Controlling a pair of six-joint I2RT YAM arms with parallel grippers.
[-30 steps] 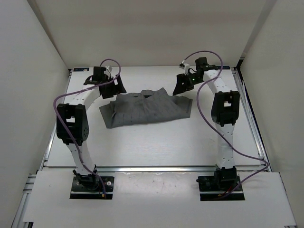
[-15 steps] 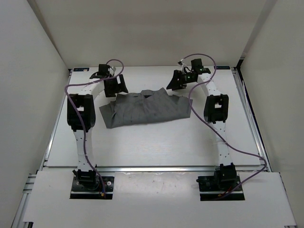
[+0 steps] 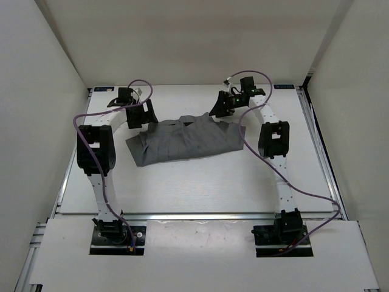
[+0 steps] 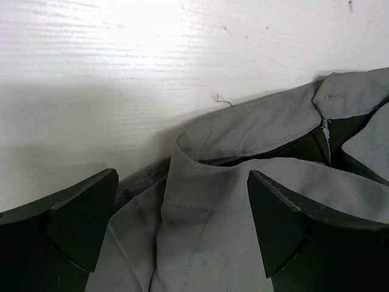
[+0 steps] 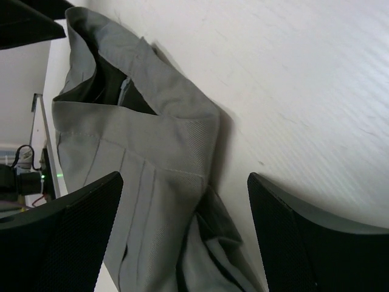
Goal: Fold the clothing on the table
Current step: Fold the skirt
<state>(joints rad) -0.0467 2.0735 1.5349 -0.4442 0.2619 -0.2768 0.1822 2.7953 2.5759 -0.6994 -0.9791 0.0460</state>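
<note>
My left gripper needs to grab the clothing's plain piece of cloth at its folded corner (image 3: 151, 126) (image 4: 189, 171) next. The skirt can then be pulled across the table, closer to me, with both grippers.
The clothing (image 3: 185, 140) is a grey pleated garment lying rumpled at the middle of the white table (image 3: 200, 182), its plain band along the far edge. My left gripper (image 3: 143, 115) hovers over its far left corner, jaws wide open. In the left wrist view the band's folded edge (image 4: 200, 176) lies between the two dark fingers (image 4: 79, 219), which do not touch it. My right gripper (image 3: 220, 107) hangs open over the far right corner. In the right wrist view the band and pleats (image 5: 152, 176) sit between its fingers (image 5: 292, 237), untouched.
White walls enclose the table on the left, far and right sides. A metal rail (image 3: 200, 214) runs along the near edge by the arm bases. Purple cables loop from both arms above the far part of the table.
The right gripper has shifted left toward the garment's far right corner; the left one came down closer to the cloth. The garment has not moved.
</note>
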